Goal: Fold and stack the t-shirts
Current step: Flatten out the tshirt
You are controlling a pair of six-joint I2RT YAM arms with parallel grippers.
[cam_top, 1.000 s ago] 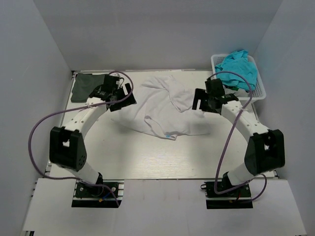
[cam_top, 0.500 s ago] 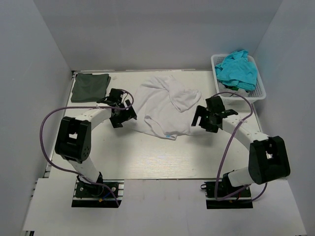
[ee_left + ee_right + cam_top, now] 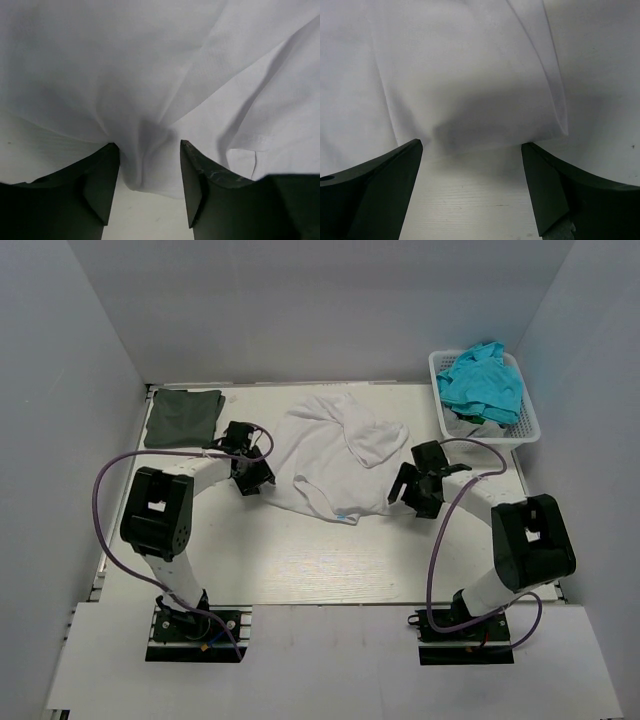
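Note:
My right gripper picks up the sleeve at the t-shirt's edge opposite my left gripper next, to stretch the white t-shirt [image 3: 335,450] flat between both grippers for folding.
The white t-shirt [image 3: 335,450] lies crumpled and spread in the middle of the table. A dark olive-green t-shirt [image 3: 183,417] lies folded at the back left corner. My left gripper [image 3: 252,480] is down at the white shirt's left edge. In the left wrist view its jaws [image 3: 149,150] stand partly apart, with a hanging fold of the white cloth [image 3: 150,75] between the fingers. My right gripper [image 3: 408,490] is low at the shirt's right edge. It [image 3: 472,145] is wide open, and the cloth's hem [image 3: 460,75] lies just beyond its fingertips with bare table between them.
A white basket [image 3: 527,418] at the back right holds a teal cloth [image 3: 482,380]. Grey walls close in the table on the left, back and right. Bare tabletop [image 3: 300,560] lies in front of the white shirt.
Both arms have come down and in to the white shirt's left and right edges. The left jaws have narrowed around a fold of cloth. The right jaws stay wide.

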